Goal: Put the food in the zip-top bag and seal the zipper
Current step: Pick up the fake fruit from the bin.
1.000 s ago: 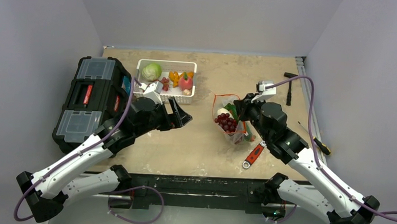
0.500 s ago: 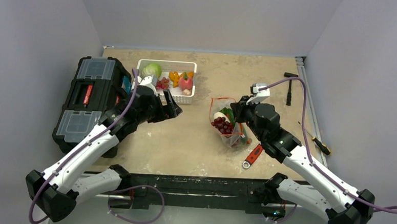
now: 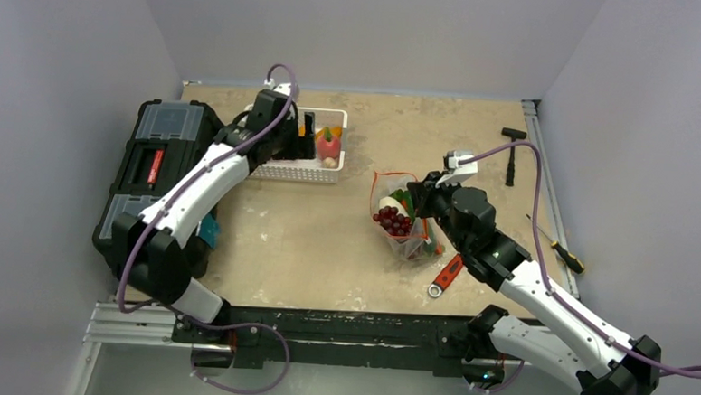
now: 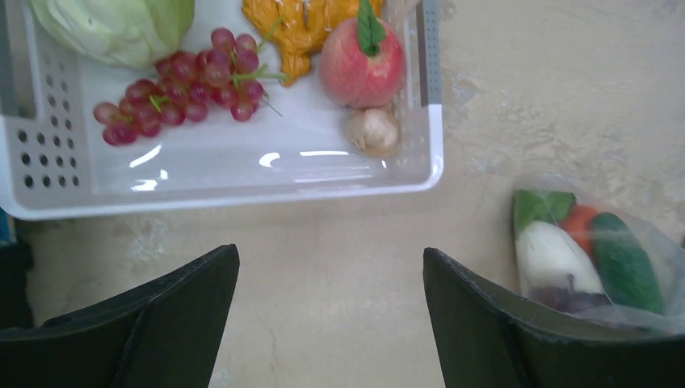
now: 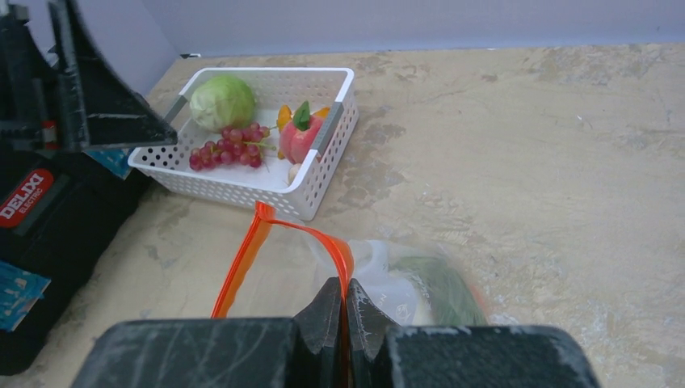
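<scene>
I will next grip the red grapes near their green-stemmed end with my left gripper, keeping them free to enter the zip-top bag's opening.
The clear zip-top bag [image 3: 406, 229] lies right of centre, holding dark grapes [image 3: 396, 219], a white radish [image 4: 553, 257] and green pieces. My right gripper [image 5: 345, 284] is shut on its orange-red zipper [image 5: 257, 234], holding one side of the mouth up so the strip loops open. More food lies in the white basket [image 4: 242, 187]: a cabbage [image 4: 113, 24], red grapes [image 4: 184, 89], a pink peach [image 4: 359, 63], an orange piece [image 4: 295, 28] and a small tan bulb [image 4: 373, 129]. My left gripper [image 4: 330, 250] hangs open and holds nothing, above the basket's near right edge.
A black toolbox [image 3: 153, 171] fills the left side, close to the basket. A red-handled wrench [image 3: 448, 273] lies just right of the bag. A screwdriver [image 3: 563, 256] and a black tool [image 3: 512, 135] lie along the right edge.
My left arm has swung from the table's middle back to the basket, staying open. My right gripper has kept its hold on the zipper; the bag shifted slightly left.
</scene>
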